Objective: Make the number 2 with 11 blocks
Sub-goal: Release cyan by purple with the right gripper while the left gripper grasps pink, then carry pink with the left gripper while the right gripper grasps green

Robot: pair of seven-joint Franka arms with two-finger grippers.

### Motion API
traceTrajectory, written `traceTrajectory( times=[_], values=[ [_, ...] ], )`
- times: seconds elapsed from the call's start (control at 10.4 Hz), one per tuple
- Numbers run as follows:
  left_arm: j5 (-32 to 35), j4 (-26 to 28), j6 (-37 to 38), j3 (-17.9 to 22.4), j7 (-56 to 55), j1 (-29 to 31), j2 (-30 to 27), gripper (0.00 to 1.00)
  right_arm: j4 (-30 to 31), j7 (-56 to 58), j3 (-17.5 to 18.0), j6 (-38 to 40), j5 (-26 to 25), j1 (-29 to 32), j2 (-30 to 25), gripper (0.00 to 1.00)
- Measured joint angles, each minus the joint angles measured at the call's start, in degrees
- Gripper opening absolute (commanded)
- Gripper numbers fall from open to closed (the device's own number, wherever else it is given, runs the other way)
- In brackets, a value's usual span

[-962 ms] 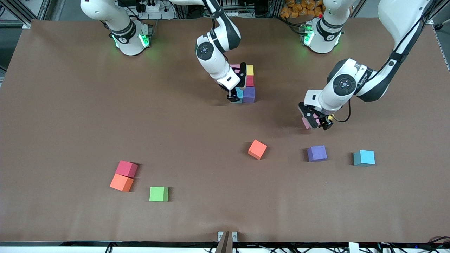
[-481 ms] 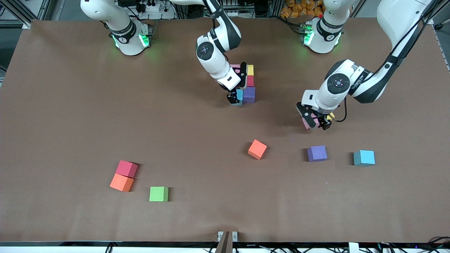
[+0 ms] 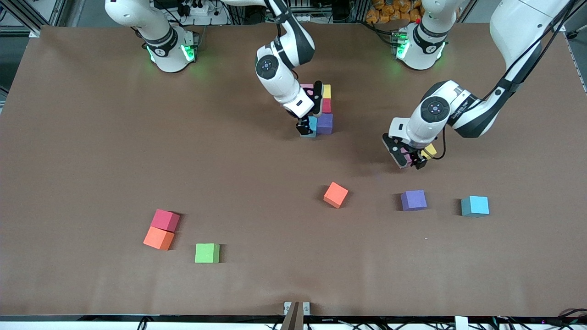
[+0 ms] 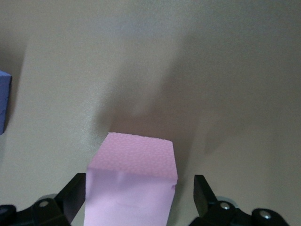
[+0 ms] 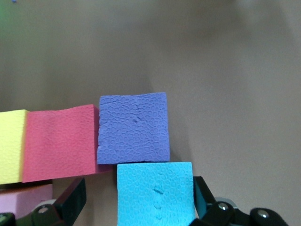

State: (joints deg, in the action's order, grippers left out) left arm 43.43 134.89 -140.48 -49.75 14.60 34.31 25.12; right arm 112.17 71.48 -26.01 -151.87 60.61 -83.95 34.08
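My left gripper should close: its fingers are on both sides of the pink block.
Part of the number 2 lies near the robots: pink (image 3: 306, 86), yellow (image 3: 326, 90), red (image 3: 326, 105), purple (image 3: 324, 123) and light blue (image 3: 313, 126) blocks. My right gripper (image 3: 309, 121) is open and straddles the light blue block (image 5: 155, 193). One finger touches it and the other stands apart. The purple (image 5: 133, 127), red (image 5: 61, 143) and yellow (image 5: 9, 146) blocks lie beside it. My left gripper (image 3: 408, 161) is open around a loose pink block (image 3: 406, 158), which also shows in the left wrist view (image 4: 134, 160), with a gap at one finger.
Loose blocks lie nearer the front camera: orange (image 3: 336, 195), purple (image 3: 413, 200) and light blue (image 3: 475, 206) toward the left arm's end, and red (image 3: 165, 220), orange (image 3: 158, 238) and green (image 3: 207, 253) toward the right arm's end.
My left gripper has shifted slightly toward the right arm's end and sits more squarely over the pink block. My right gripper has hardly moved.
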Motion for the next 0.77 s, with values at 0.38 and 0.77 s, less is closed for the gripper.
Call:
traceTrajectory(
  times=[0.38, 0.77],
  values=[
    [2.2, 0.0, -0.2, 0.0, -2.6, 0.1, 1.2, 0.85, 0.1, 0.0, -3.7, 5.6, 0.0, 0.3, -3.0, 1.00],
    [2.3, -0.2, -0.2, 0.0, -3.3, 0.4, 1.1, 0.30, 0.2, 0.1, -7.3, 11.2, -0.9, 7.5, -4.4, 1.00]
  ],
)
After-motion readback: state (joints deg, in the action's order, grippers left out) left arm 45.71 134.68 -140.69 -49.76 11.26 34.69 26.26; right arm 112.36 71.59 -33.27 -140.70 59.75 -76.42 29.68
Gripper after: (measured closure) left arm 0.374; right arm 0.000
